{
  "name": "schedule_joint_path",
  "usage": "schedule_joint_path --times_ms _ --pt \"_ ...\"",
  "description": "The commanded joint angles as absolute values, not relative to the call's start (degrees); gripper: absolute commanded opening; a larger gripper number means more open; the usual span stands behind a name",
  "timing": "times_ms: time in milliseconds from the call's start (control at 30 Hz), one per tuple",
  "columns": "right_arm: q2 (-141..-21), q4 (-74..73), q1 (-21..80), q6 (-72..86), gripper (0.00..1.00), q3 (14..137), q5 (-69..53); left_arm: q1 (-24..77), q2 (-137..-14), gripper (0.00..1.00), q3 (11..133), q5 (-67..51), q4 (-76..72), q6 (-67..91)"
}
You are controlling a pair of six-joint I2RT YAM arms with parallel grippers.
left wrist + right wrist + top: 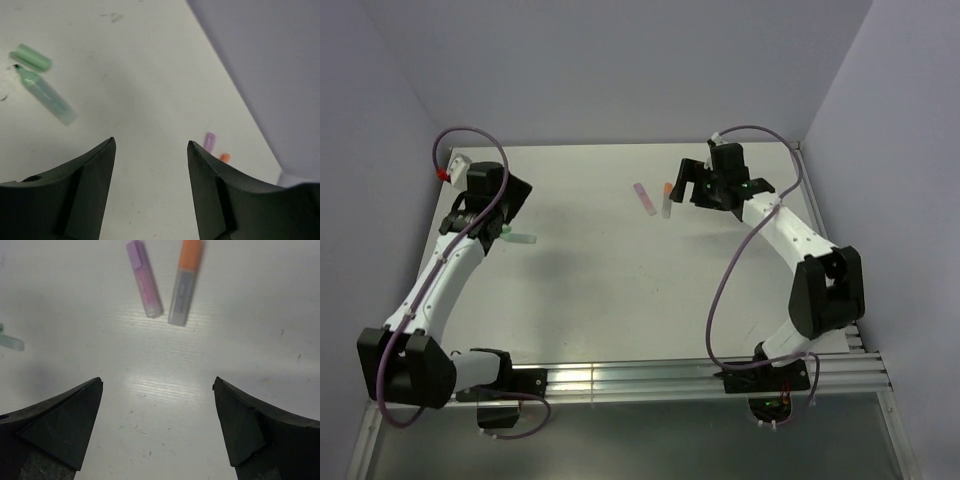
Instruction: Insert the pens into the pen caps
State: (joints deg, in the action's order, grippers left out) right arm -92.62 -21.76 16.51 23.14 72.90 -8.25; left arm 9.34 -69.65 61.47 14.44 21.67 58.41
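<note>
The blunt end of the pen should stay free so it can be handed to the right gripper, so the left gripper needs to grip the mint-green pen's body nearer its dark tip (514, 237) (41, 91) next.
The mint-green pen (46, 95) lies uncapped on the table, dark tip toward its green cap (31, 56), which lies loose just beside it. It shows in the top view (520, 238) beside my left gripper (512, 202). That gripper (151, 142) is open and empty, hovering behind the pen. The pink pen (144, 280) wears its purple cap. The pale pen (184, 282) wears its orange cap. They lie side by side (645, 197) ahead of my right gripper (158, 381), which is open and empty (692, 186).
The white table (620, 290) is walled by lilac panels at the back and sides. A metal rail (700, 375) runs along the near edge by the arm bases. The green pen's end (11, 342) shows far left in the right wrist view.
</note>
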Motion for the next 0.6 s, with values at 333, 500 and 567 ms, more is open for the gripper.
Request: schedule_joint_path --times_ms 333,500,567 --pt "-83.8 -12.0 18.6 25.6 1.0 64.0 -15.6 4.7 -91.1 0.77 67.8 24.3 33.0 71.8" --pt "-82.4 -10.3 18.7 26.2 1.0 62.4 -16.6 3.9 -99.0 0.76 72.0 25.0 34.8 72.9" --pt "-82.1 -9.9 18.7 26.5 1.0 62.0 -17.0 3.7 -102.5 0.74 73.6 25.2 36.8 73.4"
